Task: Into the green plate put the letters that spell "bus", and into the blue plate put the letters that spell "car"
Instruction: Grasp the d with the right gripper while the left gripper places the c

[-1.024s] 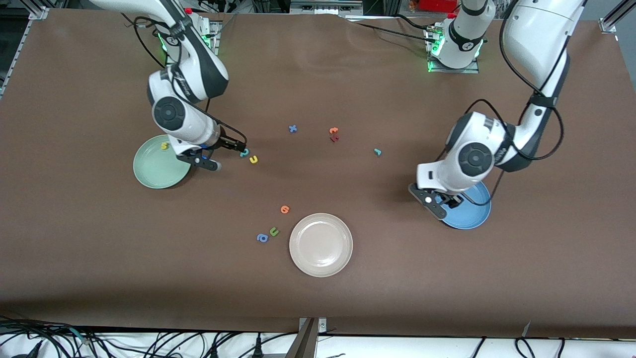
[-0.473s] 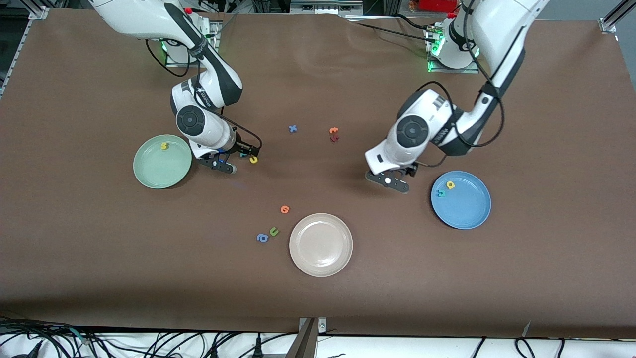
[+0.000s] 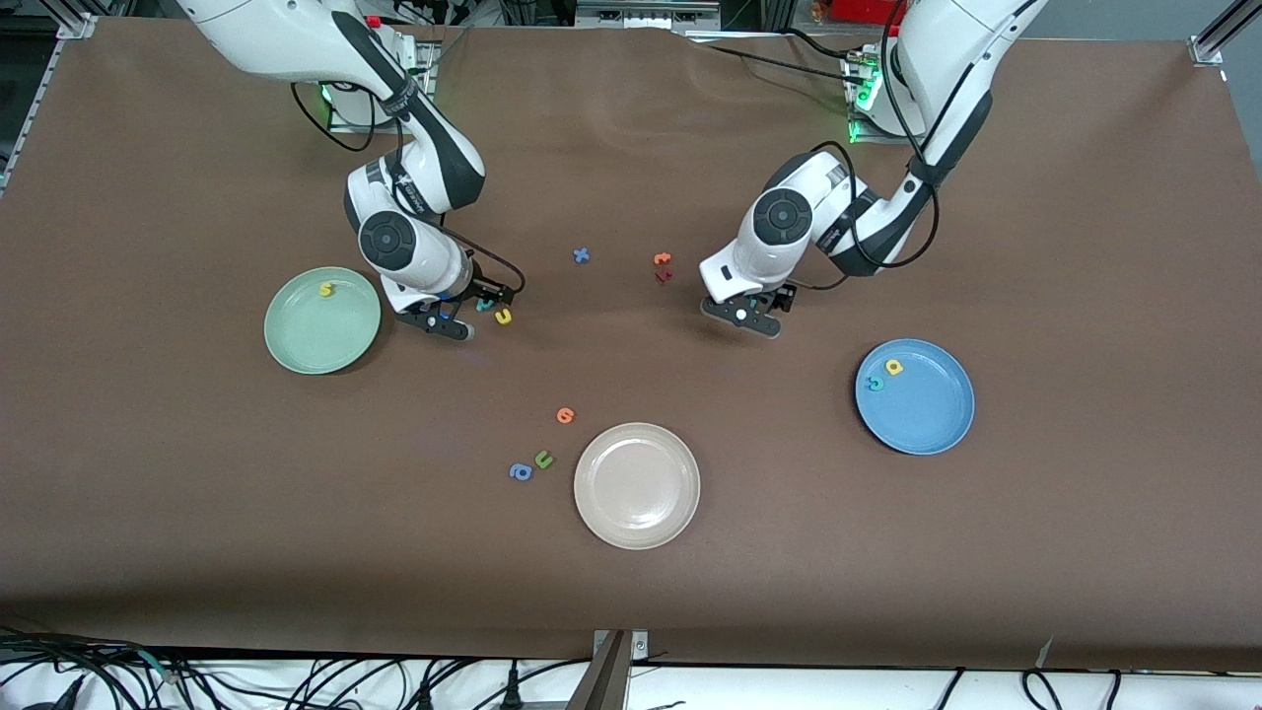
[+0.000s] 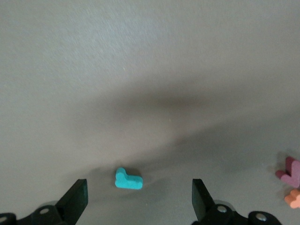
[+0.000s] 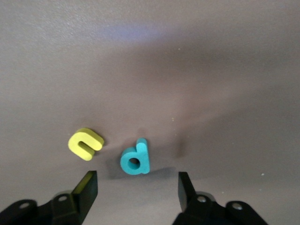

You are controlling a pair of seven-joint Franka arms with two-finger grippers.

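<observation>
My left gripper should grab the teal r by the ends of its stem (image 4: 131,182) next, so that it can add the last letter of "car" to the blue plate.
The green plate (image 3: 322,335) holds a yellow s (image 3: 326,289). Beside it, toward the table's middle, lie the teal d (image 3: 482,305) (image 5: 136,159) and the yellow u (image 3: 504,317) (image 5: 86,143). My right gripper (image 3: 478,308) (image 5: 136,190) hangs low and open over them, with the d just ahead of its fingertips. The blue plate (image 3: 927,419) holds a yellow a (image 3: 894,367) and a teal c (image 3: 874,383). My left gripper (image 3: 759,308) (image 4: 139,201) is open low over the teal r (image 4: 128,179), which lies between its fingers and is hidden in the front view.
A beige plate (image 3: 637,485) sits nearer the front camera, with an orange letter (image 3: 565,415), a green u (image 3: 543,459) and a blue a (image 3: 520,472) beside it. A blue x (image 3: 582,255) and orange and maroon letters (image 3: 663,266) (image 4: 293,171) lie mid-table.
My left arm swung from over the blue plate to over the teal r, uncovering the a and c in the plate. My right gripper shifted from the green plate's edge to the d and u.
</observation>
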